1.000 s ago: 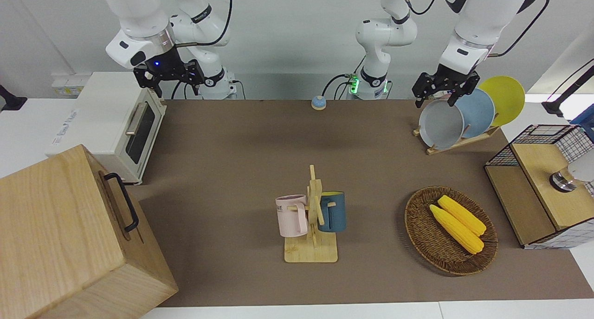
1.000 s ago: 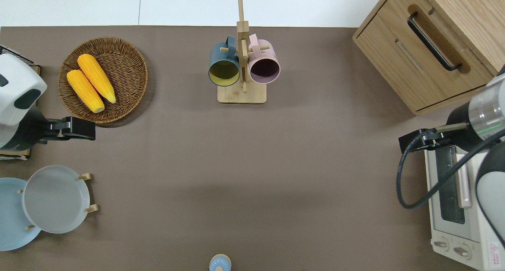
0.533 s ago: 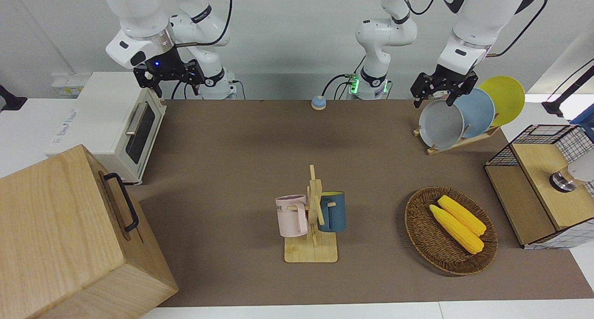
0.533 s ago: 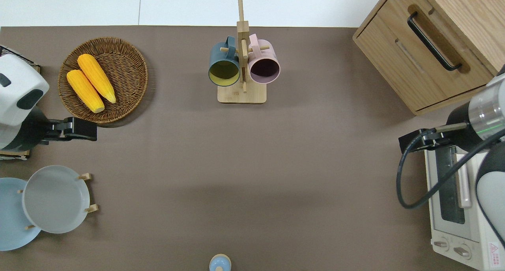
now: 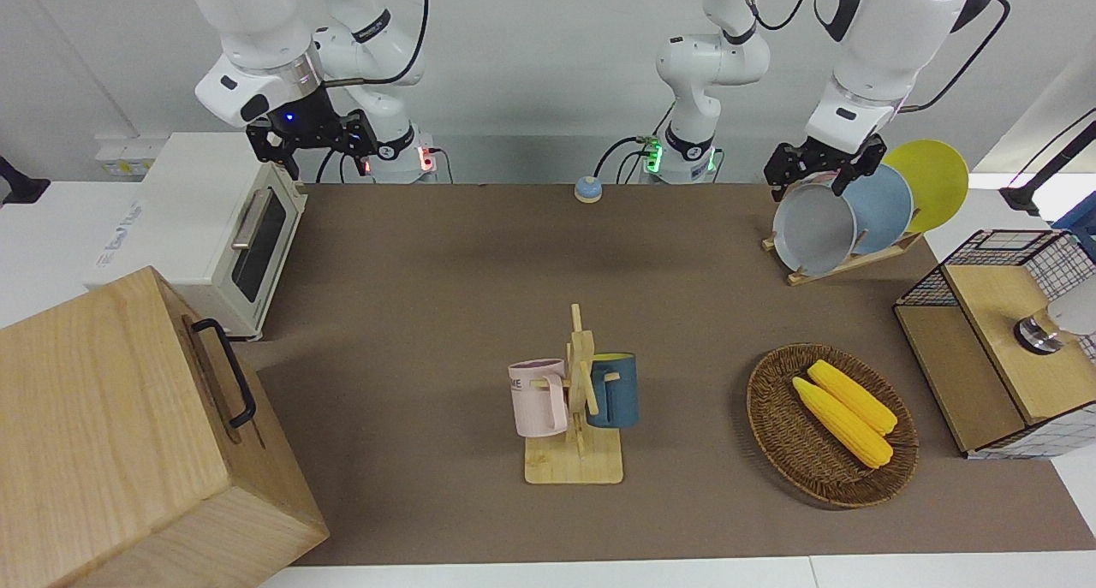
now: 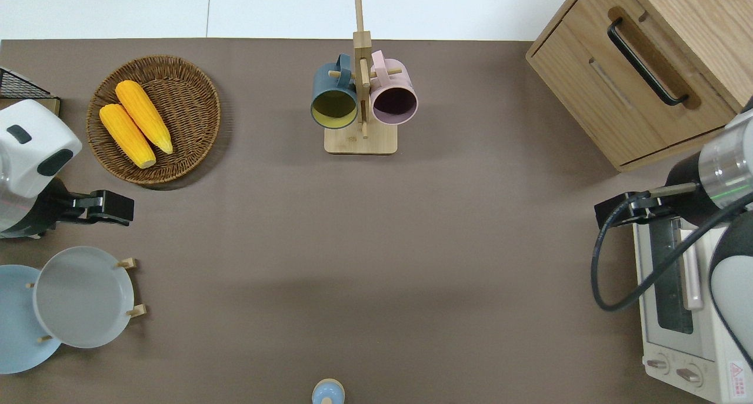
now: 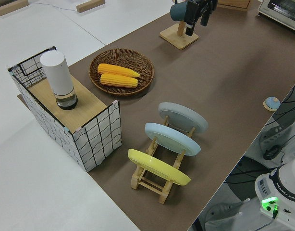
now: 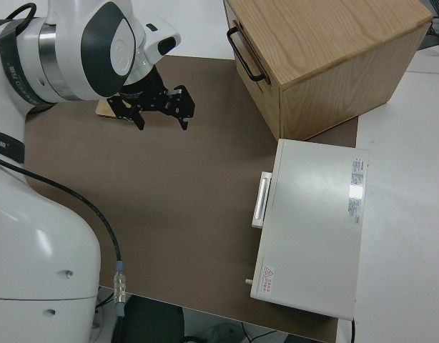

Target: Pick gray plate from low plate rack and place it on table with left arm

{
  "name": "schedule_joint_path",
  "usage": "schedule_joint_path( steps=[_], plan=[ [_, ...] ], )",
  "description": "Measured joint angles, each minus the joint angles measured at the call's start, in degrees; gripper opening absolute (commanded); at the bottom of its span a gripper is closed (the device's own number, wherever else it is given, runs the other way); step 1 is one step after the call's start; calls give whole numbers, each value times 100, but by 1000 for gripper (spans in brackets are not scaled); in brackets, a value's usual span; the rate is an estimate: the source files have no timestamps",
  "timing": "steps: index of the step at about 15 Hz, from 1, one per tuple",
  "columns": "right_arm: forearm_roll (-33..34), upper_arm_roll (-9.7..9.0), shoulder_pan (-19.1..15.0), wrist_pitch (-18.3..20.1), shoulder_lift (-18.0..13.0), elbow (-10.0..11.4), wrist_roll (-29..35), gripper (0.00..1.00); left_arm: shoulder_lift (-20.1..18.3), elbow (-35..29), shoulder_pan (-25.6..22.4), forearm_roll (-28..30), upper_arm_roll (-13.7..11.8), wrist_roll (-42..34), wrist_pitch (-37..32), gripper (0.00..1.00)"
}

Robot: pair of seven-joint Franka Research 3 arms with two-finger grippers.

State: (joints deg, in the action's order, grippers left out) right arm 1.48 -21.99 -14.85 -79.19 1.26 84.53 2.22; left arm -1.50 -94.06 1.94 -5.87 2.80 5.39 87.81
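Note:
Next, my left gripper will grab the gray plate by its exposed upper rim [image 5: 807,187], since the wooden rack hems in the plate's bottom rim.
The gray plate [image 5: 813,228] [image 6: 82,296] [image 7: 183,118] leans in the low plate rack [image 5: 843,263] [image 7: 152,183], in the slot farthest from the robots, at the left arm's end of the table [image 6: 412,245]. A light blue plate [image 5: 882,207] and a yellow plate [image 5: 929,181] stand in the slots nearer the robots. My left gripper [image 5: 822,177] [image 6: 112,207] [image 7: 195,17] hangs open in the air with nothing in it, over the bare table between the gray plate's upper rim and the corn basket. The right gripper [image 5: 312,156] [image 8: 162,121] is parked and open.
A wicker basket [image 6: 194,74] with two corn cobs lies farther out than the rack. A wire crate [image 5: 985,314] holding a white cylinder is at the table's end. A mug tree [image 6: 360,98], wooden cabinet [image 6: 635,69], toaster oven [image 5: 214,228] and small blue knob [image 5: 587,189] also stand here.
My left gripper has drifted a little toward the robots, closer to the gray plate's upper rim. The plates and the right arm have not moved.

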Motion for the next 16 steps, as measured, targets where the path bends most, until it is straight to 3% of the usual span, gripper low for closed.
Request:
schedule_joint_path(
  steps=[3, 9, 16],
  plan=[
    [0, 0, 0, 0, 0, 0, 0, 983, -49, -359, -6, -523, -148, -27, 11, 1000],
    [0, 0, 0, 0, 0, 0, 0, 983, -383, -1276, -20, -620, -1422, -907, 663, 1000],
    [0, 0, 0, 0, 0, 0, 0, 983, -408, -2301, -19, -549, -1779, -956, 1534, 1000]
  ],
)
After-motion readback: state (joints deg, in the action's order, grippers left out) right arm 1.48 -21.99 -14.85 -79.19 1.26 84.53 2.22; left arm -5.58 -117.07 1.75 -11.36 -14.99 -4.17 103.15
